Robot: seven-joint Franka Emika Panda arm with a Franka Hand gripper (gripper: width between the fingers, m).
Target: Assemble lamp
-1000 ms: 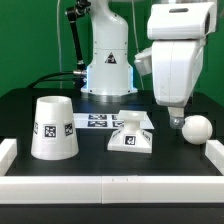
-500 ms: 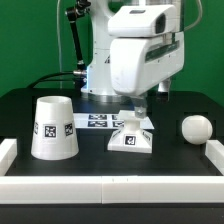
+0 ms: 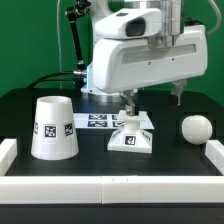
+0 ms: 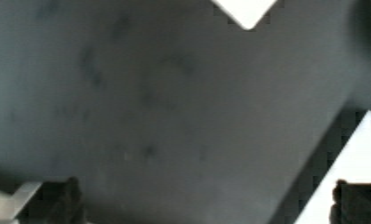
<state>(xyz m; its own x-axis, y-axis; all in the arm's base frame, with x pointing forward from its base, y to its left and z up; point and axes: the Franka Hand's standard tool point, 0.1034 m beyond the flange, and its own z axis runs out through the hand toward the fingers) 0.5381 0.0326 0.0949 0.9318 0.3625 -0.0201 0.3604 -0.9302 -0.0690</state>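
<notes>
Next, my gripper grabs the lamp base by its raised upper part [image 3: 131, 121]. Then my gripper sets the lamp base in place for the bulb [image 3: 195, 128].
The lamp base [image 3: 131, 131] sits at the middle of the black table, low and square with a tag on its front. The tapered shade [image 3: 53, 127] stands mouth down on the exterior view's left. The round-headed bulb [image 3: 195, 128] lies on the right. My gripper [image 3: 153, 98] hangs above and behind the base, and its body fills the upper middle of the exterior view. Its dark fingers [image 3: 127, 103] are wide apart and hold nothing. In the wrist view my gripper [image 4: 208, 205] is open over bare dark table, with a fingertip [image 4: 57, 203] at each lower side.
The marker board [image 3: 95, 122] lies flat behind the base. A low white wall [image 3: 110, 186] rims the table's front and both sides. In the wrist view, a white corner [image 4: 249, 12] and a white strip [image 4: 363, 150] show at the edges; I cannot tell what they are.
The arm swung from above the bulb on the exterior view's right to above the base in the middle. The gripper turned so both fingers show spread apart. No part moved.
</notes>
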